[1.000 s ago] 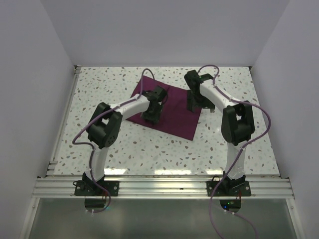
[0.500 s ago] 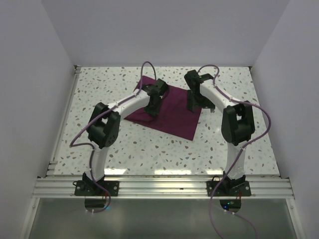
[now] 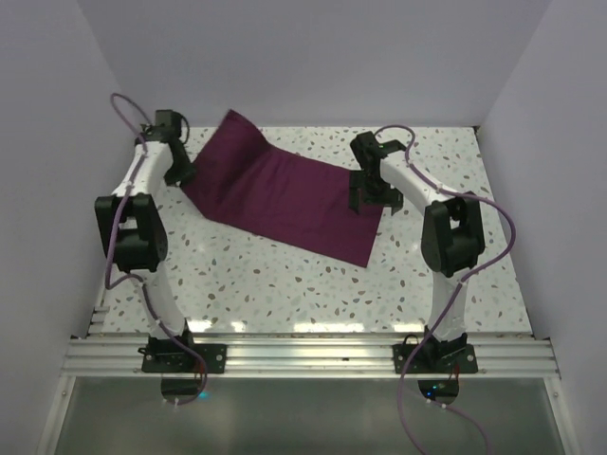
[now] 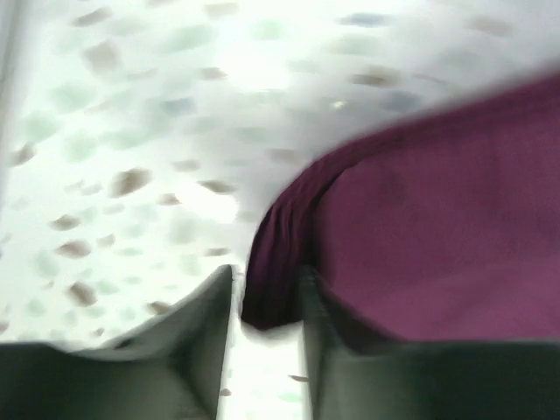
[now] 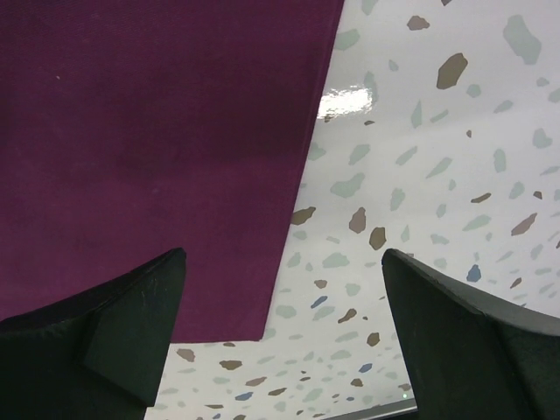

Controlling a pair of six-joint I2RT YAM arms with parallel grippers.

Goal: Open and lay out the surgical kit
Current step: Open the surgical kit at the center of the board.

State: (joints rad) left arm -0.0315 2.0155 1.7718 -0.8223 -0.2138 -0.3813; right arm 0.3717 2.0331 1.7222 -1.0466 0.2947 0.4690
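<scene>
The right gripper grabs the dark maroon cloth wrap's far corner beside it next, to draw that corner toward the table's near side and open the kit.
The dark maroon cloth wrap [image 3: 285, 194] lies spread across the back of the table, its far-left part lifted. My left gripper [image 3: 180, 172] is at the far left, shut on a bunched edge of the cloth; the left wrist view shows that fold [image 4: 271, 262] pinched between the fingers [image 4: 206, 328]. My right gripper [image 3: 368, 197] hovers over the cloth's right edge, jaws wide open and empty [image 5: 284, 262], with the cloth's corner [image 5: 157, 131] below its left finger. The steel tray and instruments are out of view.
The speckled terrazzo tabletop [image 3: 285, 284] is enclosed by white walls at the back and both sides. A metal rail [image 3: 303, 355] runs along the near edge by the arm bases.
My left arm has swung from the cloth's middle out to the far left, pulling the cloth open and wider to the left. The right arm has stayed in place.
</scene>
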